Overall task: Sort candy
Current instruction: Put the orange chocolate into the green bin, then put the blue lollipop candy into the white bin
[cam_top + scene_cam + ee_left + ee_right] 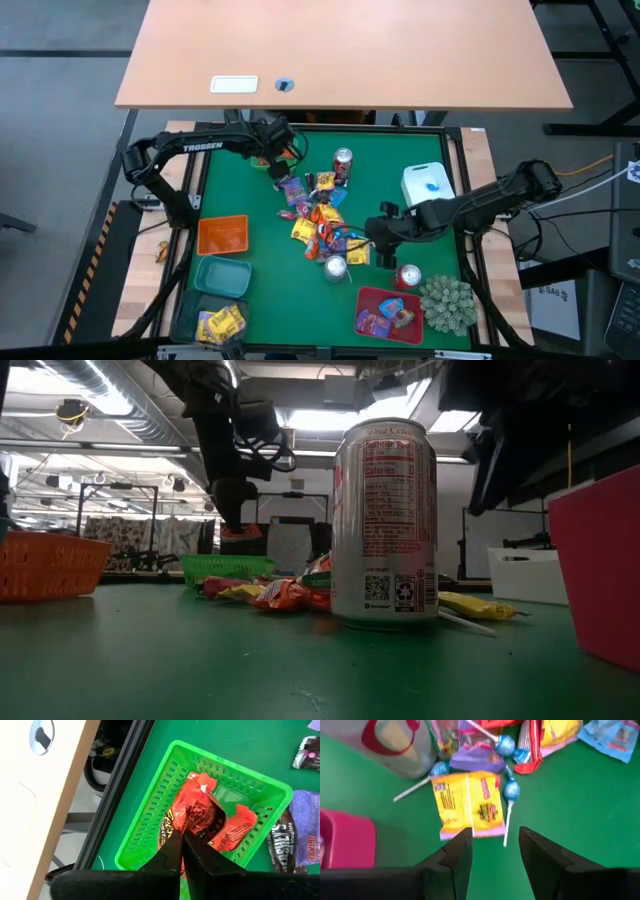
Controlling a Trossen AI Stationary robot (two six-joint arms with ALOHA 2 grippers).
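Note:
I should release the orange-red sweet from my left gripper now. The sweet hangs below my fingers inside the green basket's sides, so it would land there.
The candy lies in a loose pile (320, 215) in the middle of the green mat. My left gripper (182, 845) is at the mat's far left, shut, above a green basket (165, 780) that holds orange-red wrapped sweets (235, 827). An orange-red sweet (240, 532) shows at its tips. My right gripper (495, 850) hangs open over the pile's near right side, pointing steeply down. A yellow packet (467, 802) and a blue lollipop (511, 790) lie on the mat just beyond its fingertips, untouched. My left gripper pinches an orange-red wrapper (240, 532) at its fingertips, coming from above and slanting down. The sweet hangs just below the tips, clear of the green basket's rim (228, 565). The fingers themselves cover the place of contact in the wrist view, so which part of the wrapper they have does not show.
Red-and-silver cans (407, 277) stand at the pile's far side (343, 165), at its near side (336, 266) and by the right arm. Orange (222, 235) and teal (222, 275) baskets sit at the left, a red basket (390, 312) and a spiky plant (447, 303) near right, and a white box (428, 183) far right.

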